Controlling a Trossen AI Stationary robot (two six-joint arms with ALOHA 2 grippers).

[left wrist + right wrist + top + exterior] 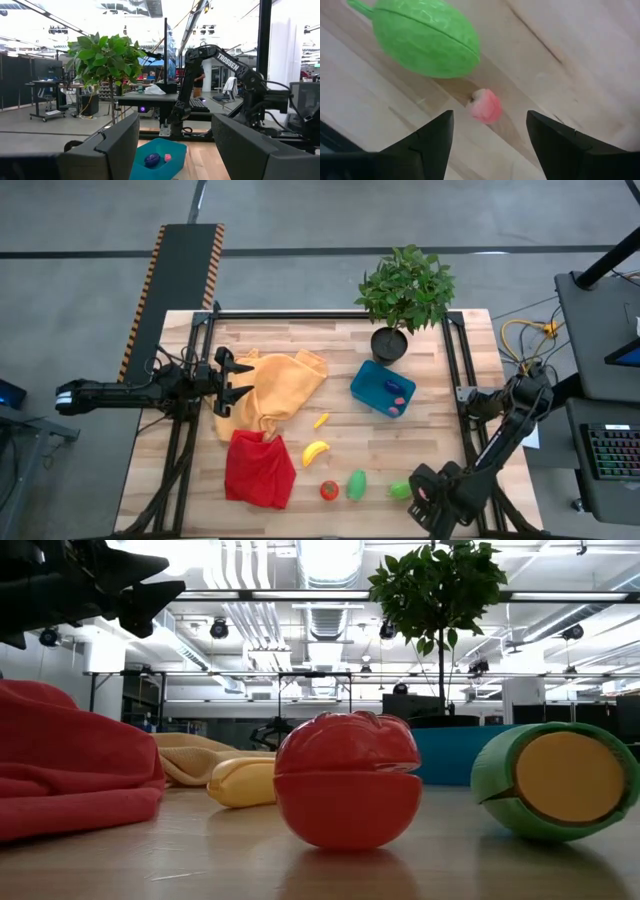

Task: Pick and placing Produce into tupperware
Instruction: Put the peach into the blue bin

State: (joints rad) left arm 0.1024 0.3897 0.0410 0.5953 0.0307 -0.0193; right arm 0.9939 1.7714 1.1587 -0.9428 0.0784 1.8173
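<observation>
The tiny pink piece should join the produce in the teal tupperware (372,383), so the right gripper should next grab the piece by its rounded sides.
The teal tupperware (372,383) sits right of centre and holds the purple eggplant (392,387) and a pink piece (397,403). On the table lie the banana (316,452), the small yellow piece (321,420), the tomato (329,490) and two green pieces (356,484) (400,490). My right gripper (490,145) is open near the table's near right corner. It points down, its fingers either side of a tiny pink piece (486,106) beside the green piece (427,37), touching neither. My left gripper (245,380) is open, raised over the orange cloth (275,390), facing the tupperware (157,155).
A red cloth (260,468) lies left of the banana, partly over the orange cloth's near end. A potted plant (405,290) stands in a black pot (389,343) just beyond the tupperware. Black rails (455,370) run along the table's sides. Bare wood shows between the banana and the tupperware.
</observation>
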